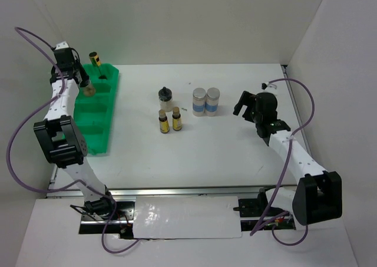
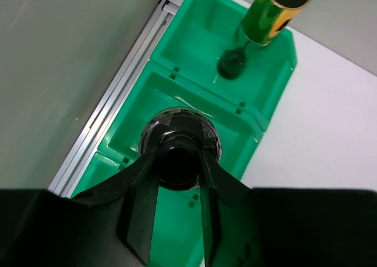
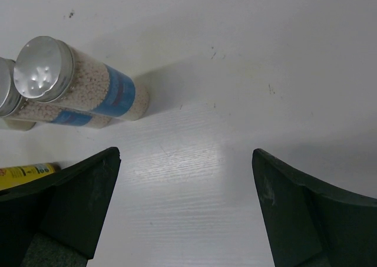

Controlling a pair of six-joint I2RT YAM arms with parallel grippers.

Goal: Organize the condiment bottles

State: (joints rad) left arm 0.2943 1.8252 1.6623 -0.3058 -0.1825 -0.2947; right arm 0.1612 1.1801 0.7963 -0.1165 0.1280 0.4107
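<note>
My left gripper needs to stay closed on the bottle, since it is still above the bottom of the tray's second compartment and would drop if released now. I should lower the bottle about 7 cm and move it about 3 cm to the left first, then let go.
My left gripper (image 2: pixel 179 161) is shut on the black cap of a bottle (image 2: pixel 180 124), holding it over the second compartment of the green tray (image 2: pixel 268 111). From above, that gripper (image 1: pixel 83 82) and its bottle (image 1: pixel 89 91) are at the tray's far end (image 1: pixel 100 140). A black-capped, gold-labelled bottle (image 2: pixel 272 10) (image 1: pixel 94 58) stands in the farthest compartment. On the table stand a clear black-capped bottle (image 1: pixel 165 96), two dark yellow-labelled bottles (image 1: pixel 164 122) (image 1: pixel 177 121) and two silver-lidded, blue-labelled jars (image 1: pixel 199 102) (image 1: pixel 212 101). My right gripper (image 1: pixel 240 105) (image 3: pixel 185 161) is open and empty, right of the jars (image 3: pixel 70 81).
White walls close in the table on the left, back and right. A metal rail (image 2: pixel 112 111) runs along the tray's left side. The yellow label of a bottle (image 3: pixel 26 172) shows at the left edge of the right wrist view.
</note>
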